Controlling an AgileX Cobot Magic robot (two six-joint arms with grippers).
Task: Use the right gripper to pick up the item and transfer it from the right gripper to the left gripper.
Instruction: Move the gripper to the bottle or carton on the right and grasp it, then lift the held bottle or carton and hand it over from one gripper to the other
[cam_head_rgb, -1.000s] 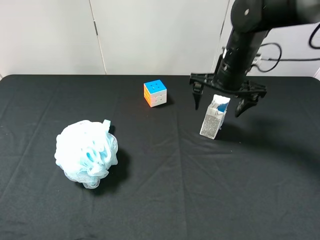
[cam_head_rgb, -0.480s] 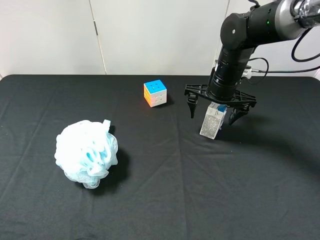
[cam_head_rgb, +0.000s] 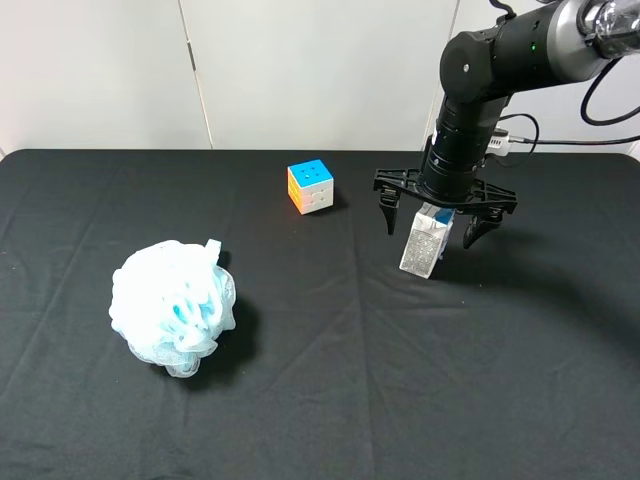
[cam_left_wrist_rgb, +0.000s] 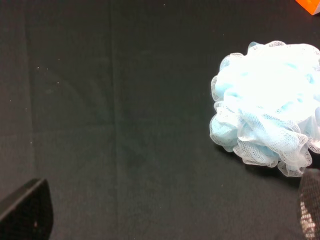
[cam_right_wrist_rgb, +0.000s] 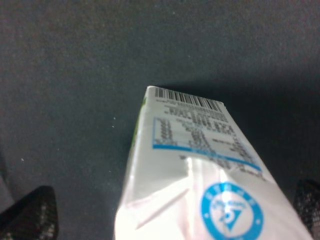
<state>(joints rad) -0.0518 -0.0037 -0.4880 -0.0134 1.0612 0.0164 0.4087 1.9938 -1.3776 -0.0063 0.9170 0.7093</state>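
My right gripper grabs the carton by its end with the blue round logo (cam_right_wrist_rgb: 231, 211) next, which leaves the carton's barcode end (cam_right_wrist_rgb: 186, 100) free for my left gripper.
The item, a small white carton (cam_head_rgb: 424, 243) with a speckled grey side and a blue top patch, stands upright on the black table right of centre. My right gripper (cam_head_rgb: 430, 228) hangs straight down over it, prongs spread wide to either side of its top, not touching it. In the right wrist view the carton (cam_right_wrist_rgb: 200, 175) fills the space between the two fingertips (cam_right_wrist_rgb: 31, 214), showing a barcode and a blue round logo. My left gripper (cam_left_wrist_rgb: 167, 215) shows only in the left wrist view, open and empty, high over the table near the pouf.
A pale-blue mesh bath pouf (cam_head_rgb: 173, 305) lies at the left of the black cloth-covered table (cam_head_rgb: 330, 400); it also shows in the left wrist view (cam_left_wrist_rgb: 265, 105). A multicoloured puzzle cube (cam_head_rgb: 311, 186) sits at the back, left of the carton.
My right gripper has come down and slightly left, so its spread prongs now flank the carton's top. The carton, cube and pouf have not moved.
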